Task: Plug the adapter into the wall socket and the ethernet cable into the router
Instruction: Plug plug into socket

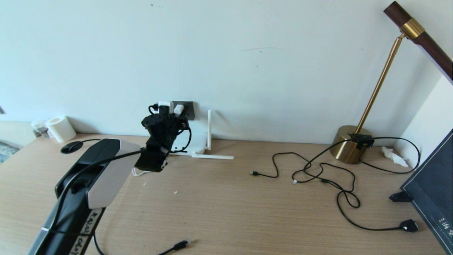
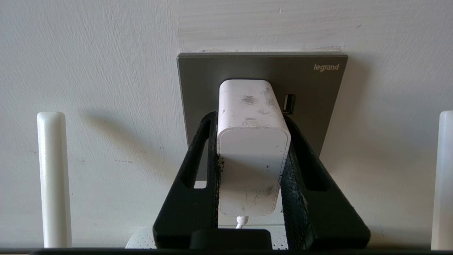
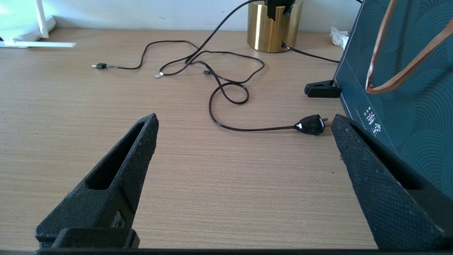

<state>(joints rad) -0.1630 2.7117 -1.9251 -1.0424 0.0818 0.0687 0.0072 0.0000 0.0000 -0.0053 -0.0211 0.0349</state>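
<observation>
The white adapter sits flush in the dark grey wall socket in the wrist view, so it is now time for my left gripper to release the adapter.
The white adapter [image 2: 253,148] sits with its front against the dark grey wall socket [image 2: 318,92], and its thin white cord hangs below. My left gripper [image 2: 252,122] is shut on the adapter, one black finger pressed on each side. In the head view the left gripper [image 1: 176,114] reaches to the wall socket [image 1: 189,110] with the adapter [image 1: 178,108] at its tip. The white router [image 1: 198,141] stands under the socket, partly hidden by the arm. The ethernet cable [image 1: 180,244] lies loose at the table's front edge. My right gripper [image 3: 244,122] hangs open over bare table.
Thin black USB cables [image 1: 318,173] sprawl over the right half of the table beside a brass lamp base [image 1: 350,143]. A black power plug [image 3: 310,124] lies close to the right gripper's finger. A dark teal bag [image 3: 407,106] stands at the right edge. A white roll [image 1: 61,128] sits far left.
</observation>
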